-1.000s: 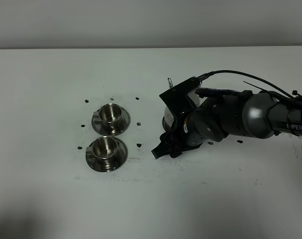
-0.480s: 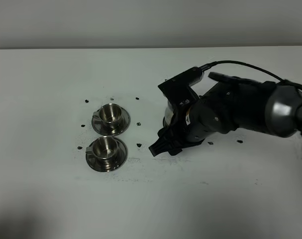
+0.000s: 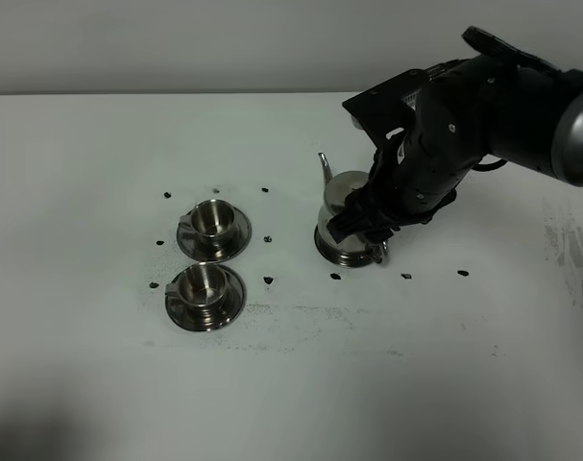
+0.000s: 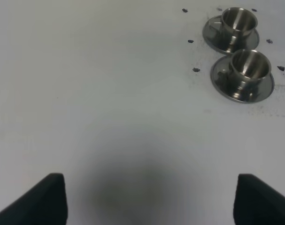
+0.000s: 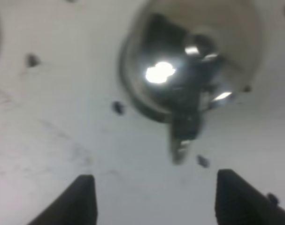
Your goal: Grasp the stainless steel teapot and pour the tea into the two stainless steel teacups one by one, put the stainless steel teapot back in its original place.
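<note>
My right gripper grabs the stainless steel teapot by its loop handle [image 5: 184, 133] next, to pour tea.
The stainless steel teapot [image 3: 341, 204] stands on its round tray [image 3: 335, 254] right of centre, spout pointing to the back. My right gripper [image 3: 368, 230] hangs open just over the pot's loop handle, holding nothing. In the right wrist view the gripper [image 5: 158, 199] is open, with the blurred teapot [image 5: 180, 65] and its handle [image 5: 182, 136] between and beyond the fingertips. The two teacups [image 3: 212, 219] [image 3: 205, 285] sit on saucers at left and look empty; no tea shows. The left wrist view shows my left gripper [image 4: 151, 201] open and empty, far from the cups [image 4: 238, 18] [image 4: 248, 65].
Small black marks [image 3: 269, 279] dot the white table around the cups and the tray. The table's back edge meets a grey wall [image 3: 176, 38]. The right arm's bulk [image 3: 493, 106] looms over the back right of the table.
My right arm has lifted and swung back to the right. Its gripper went from low in front of the teapot to just above its handle, uncovering the pot. The cups have not moved.
</note>
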Robot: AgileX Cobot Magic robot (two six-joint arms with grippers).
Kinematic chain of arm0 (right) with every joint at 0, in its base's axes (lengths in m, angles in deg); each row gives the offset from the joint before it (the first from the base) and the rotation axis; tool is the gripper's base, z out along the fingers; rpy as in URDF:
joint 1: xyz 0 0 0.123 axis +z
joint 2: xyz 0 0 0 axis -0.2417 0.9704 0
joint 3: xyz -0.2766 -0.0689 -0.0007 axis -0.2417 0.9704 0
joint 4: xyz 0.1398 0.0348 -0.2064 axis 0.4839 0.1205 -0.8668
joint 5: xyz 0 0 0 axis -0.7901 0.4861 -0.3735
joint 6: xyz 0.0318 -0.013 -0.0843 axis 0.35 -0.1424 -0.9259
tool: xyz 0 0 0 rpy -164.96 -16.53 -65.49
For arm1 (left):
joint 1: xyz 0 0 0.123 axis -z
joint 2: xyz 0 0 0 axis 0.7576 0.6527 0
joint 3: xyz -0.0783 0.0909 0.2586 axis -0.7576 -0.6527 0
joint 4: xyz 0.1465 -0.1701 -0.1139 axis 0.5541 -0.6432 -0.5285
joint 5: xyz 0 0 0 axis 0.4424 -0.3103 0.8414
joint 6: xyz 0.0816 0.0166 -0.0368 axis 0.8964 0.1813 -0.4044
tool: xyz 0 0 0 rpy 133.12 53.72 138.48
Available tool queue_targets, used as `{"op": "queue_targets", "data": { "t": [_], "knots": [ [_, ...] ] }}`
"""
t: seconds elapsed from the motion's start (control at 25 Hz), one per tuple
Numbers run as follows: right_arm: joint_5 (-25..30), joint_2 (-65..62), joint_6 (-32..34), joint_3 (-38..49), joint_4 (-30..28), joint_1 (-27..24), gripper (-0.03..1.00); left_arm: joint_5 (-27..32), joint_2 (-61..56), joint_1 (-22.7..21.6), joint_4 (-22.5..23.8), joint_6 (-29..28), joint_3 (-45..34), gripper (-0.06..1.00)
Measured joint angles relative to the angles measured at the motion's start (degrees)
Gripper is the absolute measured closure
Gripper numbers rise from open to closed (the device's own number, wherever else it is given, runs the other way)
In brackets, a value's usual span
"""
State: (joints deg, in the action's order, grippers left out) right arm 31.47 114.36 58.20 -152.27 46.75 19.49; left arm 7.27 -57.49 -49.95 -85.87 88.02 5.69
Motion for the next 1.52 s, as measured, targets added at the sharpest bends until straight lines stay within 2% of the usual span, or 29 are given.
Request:
{"op": "queue_targets", "data": {
  "t": [0.28,0.52,1.52],
  "knots": [
    [4.99,7.0,-0.12,-7.53,0.32,-1.62,0.44,0.0,0.0,0.0,0.0,0.0,0.0,0.25],
    [6.69,8.54,-2.01,-8.86,0.68,-1.62,0.43,0.0,0.0,0.0,0.0,0.0,0.0,0.25],
    [5.26,15.13,-3.27,-10.86,0.48,-2.68,0.41,0.0,0.0,0.0,0.0,-0.07,0.0,0.25]
  ]
}}
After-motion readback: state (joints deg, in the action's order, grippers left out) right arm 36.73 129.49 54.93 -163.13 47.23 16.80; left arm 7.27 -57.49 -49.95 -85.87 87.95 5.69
